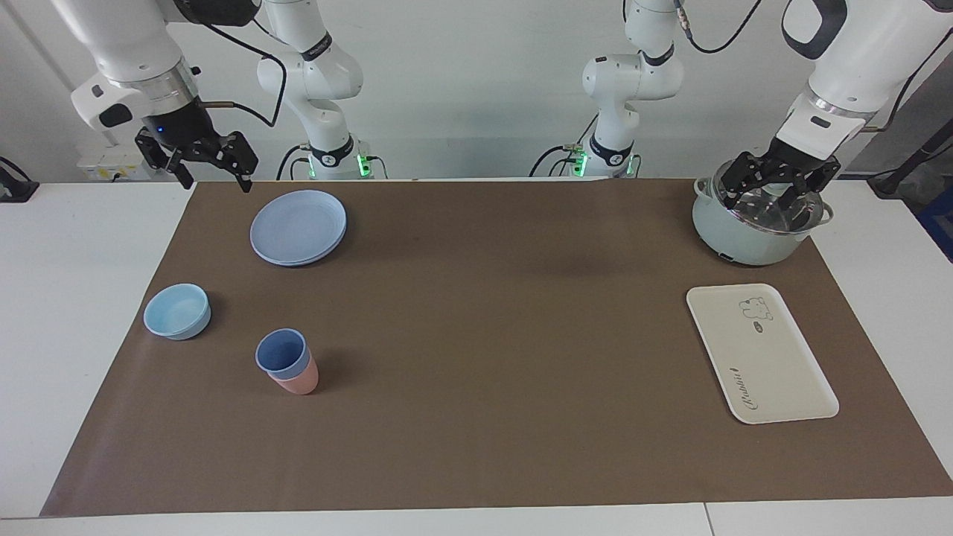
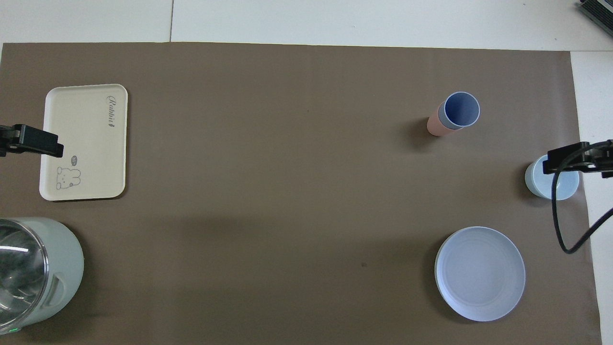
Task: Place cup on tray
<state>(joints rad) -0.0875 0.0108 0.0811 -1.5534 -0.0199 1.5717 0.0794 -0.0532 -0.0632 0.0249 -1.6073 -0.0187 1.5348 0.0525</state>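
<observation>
The nested cups need to come apart for placing on the tray (image 2: pixel 86 142). My right gripper should next grab the pink tumbler by its side to separate them.
The periwinkle-blue cup (image 1: pixel 281 353) (image 2: pixel 461 109) stands upright, nested inside a salmon-pink tumbler (image 1: pixel 299 383) (image 2: pixel 435 126), toward the right arm's end of the brown mat. The cream tray (image 1: pixel 761 354) (image 2: pixel 86 142) with a bear drawing lies flat and bare toward the left arm's end. My right gripper (image 1: pixel 214 181) hangs open and holds nothing, high over the mat's side by the light-blue bowl. My left gripper (image 1: pixel 767 202) hangs open over the tray, also holding nothing. Both are well away from the cup.
A round blue plate (image 1: pixel 298 227) (image 2: pixel 480 273) lies nearer to the robots than the cup. A low light-blue bowl (image 1: pixel 177 311) (image 2: pixel 550 188) sits by the mat's edge. A pale green pot (image 1: pixel 744 237) (image 2: pixel 52 268) with a glass lid stands nearer to the robots than the tray.
</observation>
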